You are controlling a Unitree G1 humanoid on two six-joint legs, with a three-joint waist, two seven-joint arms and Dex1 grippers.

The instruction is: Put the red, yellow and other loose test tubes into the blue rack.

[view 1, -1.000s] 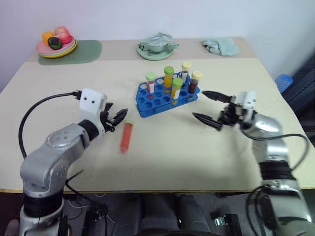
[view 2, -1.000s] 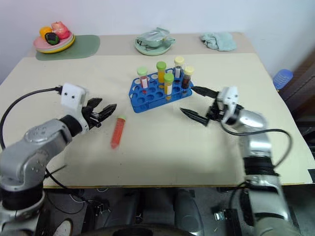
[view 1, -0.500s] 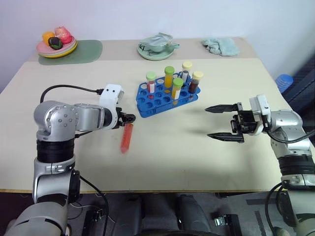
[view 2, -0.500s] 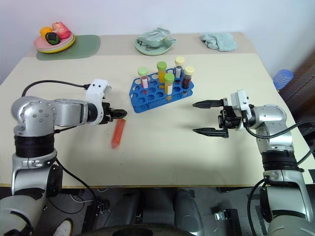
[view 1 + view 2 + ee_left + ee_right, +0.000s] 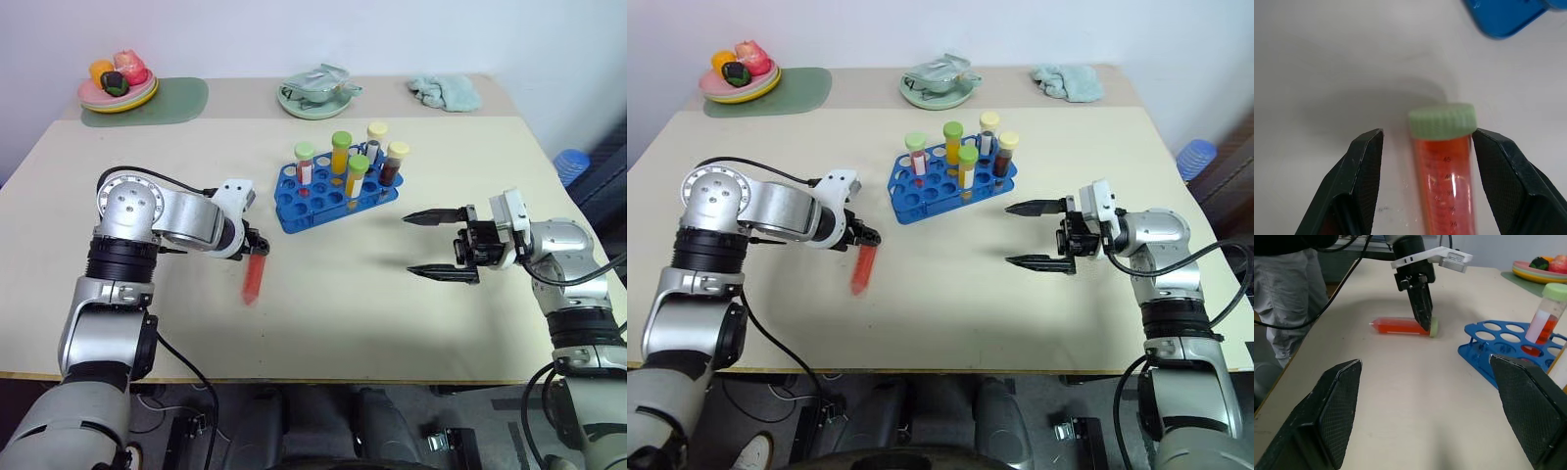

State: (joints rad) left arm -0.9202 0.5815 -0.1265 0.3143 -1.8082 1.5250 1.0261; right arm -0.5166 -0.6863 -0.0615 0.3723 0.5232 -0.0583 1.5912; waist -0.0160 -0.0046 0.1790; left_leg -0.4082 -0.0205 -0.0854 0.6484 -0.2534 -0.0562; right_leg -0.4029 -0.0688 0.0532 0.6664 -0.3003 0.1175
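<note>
My left gripper is ready to close now, since its fingers reach down on either side of the pale green cap (image 5: 1443,121). Closing now would catch the red test tube.
A red test tube (image 5: 254,278) with a pale green cap (image 5: 1442,120) lies loose on the table, left of the blue rack (image 5: 294,211). My left gripper (image 5: 258,247) points down at its cap end. It is open, one finger on each side of the cap, with a clear gap on one side. The rack holds several upright tubes, among them a yellow one (image 5: 354,179) and a dark brown one (image 5: 391,164). My right gripper (image 5: 428,244) hovers wide open to the right of the rack, pointing left, with nothing in it.
At the back of the table are a plate of toy fruit (image 5: 119,86) on a green mat (image 5: 167,103), a green dish (image 5: 318,94) and a teal cloth (image 5: 446,91). A person's grey trouser legs (image 5: 1283,289) stand beside the table.
My left gripper swung from lying beside the tube to pointing down over its cap. My right gripper pulled back from the rack toward the right and levelled out.
</note>
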